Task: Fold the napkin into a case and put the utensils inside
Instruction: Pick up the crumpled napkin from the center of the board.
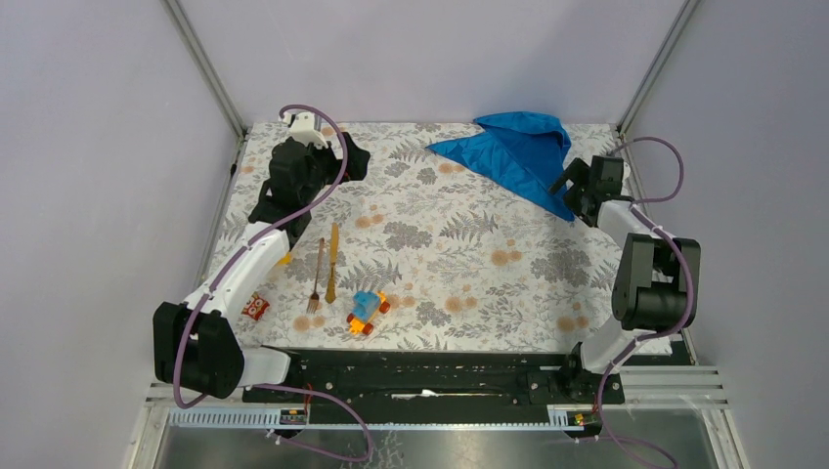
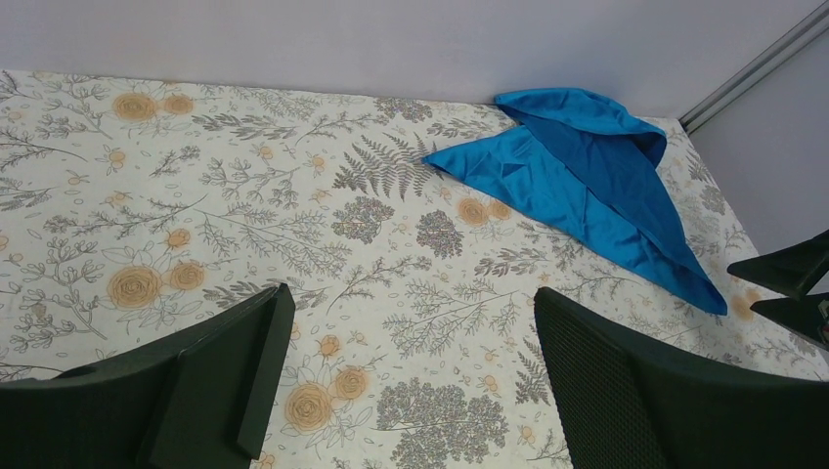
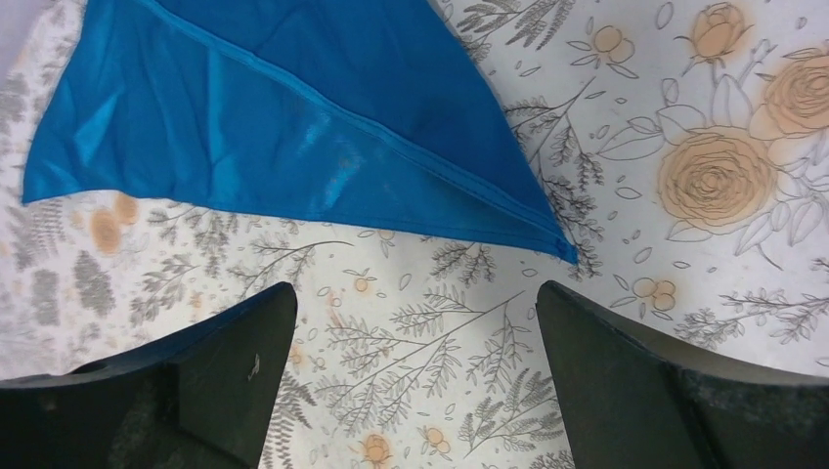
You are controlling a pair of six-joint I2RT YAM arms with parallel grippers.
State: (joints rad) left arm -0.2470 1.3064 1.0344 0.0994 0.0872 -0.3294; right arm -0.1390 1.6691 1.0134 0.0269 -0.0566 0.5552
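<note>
My right gripper picks up the blue napkin [image 1: 513, 156] by its near pointed corner [image 1: 569, 216] next, to open it out flat for folding into a case.
The blue napkin [image 1: 513, 156] lies crumpled in a rough triangle at the far right of the table, one corner pointing toward my right gripper. It also shows in the left wrist view [image 2: 587, 176] and the right wrist view [image 3: 293, 117]. The golden-orange fork [image 1: 316, 276] and knife [image 1: 332, 262] lie side by side at the near left. My left gripper [image 1: 354, 159] [image 2: 411, 298] is open and empty over the far left of the table. My right gripper [image 1: 570, 195] [image 3: 415, 293] is open and empty just short of the napkin's near corner.
A blue-and-orange toy car [image 1: 367, 311] sits right of the utensils. A red patterned block [image 1: 256, 307] lies near the left edge, and a yellow block [image 1: 284, 259] peeks from under my left arm. The floral tablecloth [image 1: 459, 254] is walled on three sides.
</note>
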